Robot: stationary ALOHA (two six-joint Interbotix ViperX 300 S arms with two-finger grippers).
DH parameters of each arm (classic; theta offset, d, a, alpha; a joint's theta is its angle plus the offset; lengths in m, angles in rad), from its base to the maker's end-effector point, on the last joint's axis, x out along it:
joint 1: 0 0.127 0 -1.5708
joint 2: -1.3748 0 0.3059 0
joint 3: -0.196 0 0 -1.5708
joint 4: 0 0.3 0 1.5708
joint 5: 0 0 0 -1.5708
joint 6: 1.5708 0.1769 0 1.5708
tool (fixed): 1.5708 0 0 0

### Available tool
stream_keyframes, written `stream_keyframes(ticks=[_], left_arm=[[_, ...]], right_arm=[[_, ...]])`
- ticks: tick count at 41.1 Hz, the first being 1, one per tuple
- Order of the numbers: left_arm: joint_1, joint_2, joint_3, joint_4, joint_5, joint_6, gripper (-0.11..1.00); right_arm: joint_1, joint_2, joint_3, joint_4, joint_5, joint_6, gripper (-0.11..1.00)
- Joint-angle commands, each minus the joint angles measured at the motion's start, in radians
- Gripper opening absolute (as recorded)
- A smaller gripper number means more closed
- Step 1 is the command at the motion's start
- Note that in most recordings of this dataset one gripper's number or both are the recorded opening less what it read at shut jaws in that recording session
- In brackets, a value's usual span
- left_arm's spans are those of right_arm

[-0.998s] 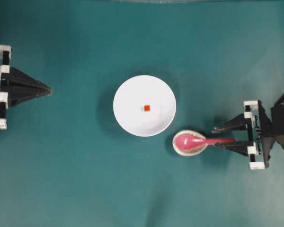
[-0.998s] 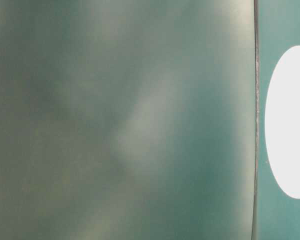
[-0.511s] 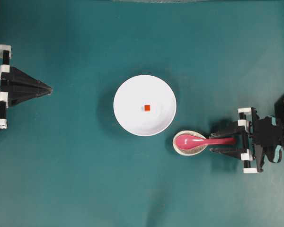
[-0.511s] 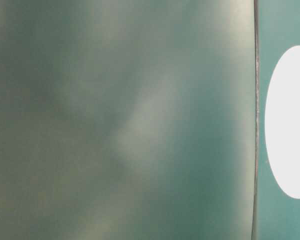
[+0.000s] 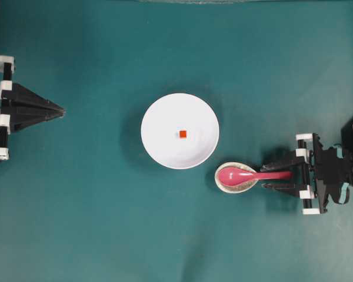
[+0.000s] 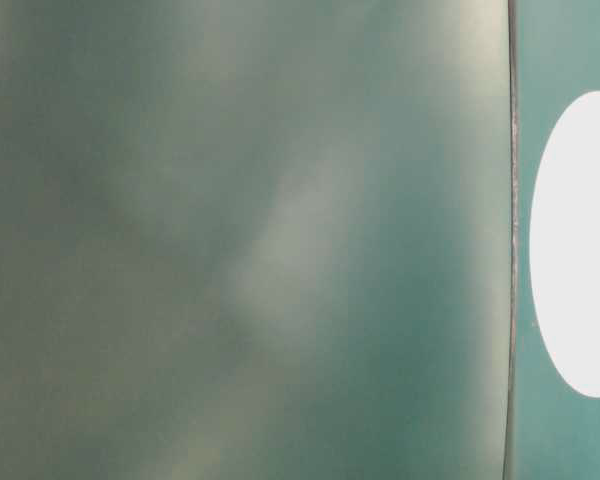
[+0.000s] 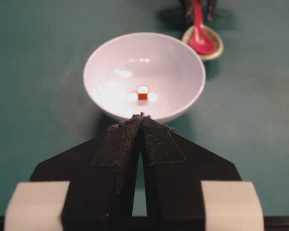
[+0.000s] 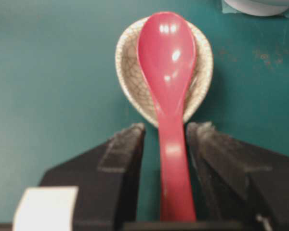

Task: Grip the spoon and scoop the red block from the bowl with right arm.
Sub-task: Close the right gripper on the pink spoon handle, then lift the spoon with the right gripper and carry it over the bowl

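My right gripper closes next, since its fingers reach down beside the handle, past the spoon rest, and closing now would catch the pink spoon (image 5: 241,174).
The pink spoon (image 5: 241,174) lies with its scoop in a speckled beige spoon rest (image 5: 225,184), handle pointing right. My right gripper (image 5: 265,177) straddles the handle, jaws open. In the right wrist view the handle (image 8: 173,159) runs between the fingers (image 8: 127,144), with a gap on the left side and the right finger close to it. The tiny red block (image 5: 182,134) sits in the middle of the white bowl (image 5: 162,126). My left gripper (image 5: 63,110) is shut and empty at the far left. Its wrist view shows the bowl (image 7: 106,62) and block (image 7: 142,92).
The spoon rest (image 8: 127,62) sits just right of and below the bowl in the overhead view, on the teal table. The table-level view is blurred, with only a white oval (image 6: 580,245) at its right edge.
My right gripper has come down over the spoon handle and its jaws have stayed open around it. The spoon, bowl, block and left gripper have not moved.
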Motion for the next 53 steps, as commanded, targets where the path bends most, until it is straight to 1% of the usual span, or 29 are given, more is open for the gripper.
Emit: stream_keyframes(ticks=[1,18,21,26,32,35,45,53], left_arm=[[0.003,0.005,-0.011,0.003,-0.005,0.002,0.0],[0.003,0.006,-0.011,0.003,-0.003,0.002,0.0],[0.003,0.005,-0.011,0.003,-0.003,0.002,0.0],[0.003,0.005,-0.011,0.003,-0.003,0.002,0.0],[0.003,0.005,-0.009,0.003,-0.003,0.002,0.0],[0.003,0.005,-0.011,0.003,-0.003,0.0,0.0],[0.003,0.005,-0.011,0.003,-0.005,0.002,0.0],[0.003,0.003,-0.011,0.003,-0.002,0.002,0.0]], right_arm=[[0.006,-0.008,-0.008,0.003,-0.011,-0.002,0.48],[0.006,0.002,-0.018,0.015,0.009,-0.002,0.48],[0.006,0.002,-0.017,0.015,0.009,-0.002,0.46],[0.006,0.002,-0.014,0.015,0.009,-0.002,0.41],[0.006,0.002,-0.012,0.015,0.009,-0.002,0.28],[0.006,0.002,-0.012,0.015,0.011,-0.002,0.24],[0.006,-0.009,-0.011,0.014,0.014,0.0,0.24],[-0.002,-0.092,-0.006,0.014,0.021,-0.009,0.24]])
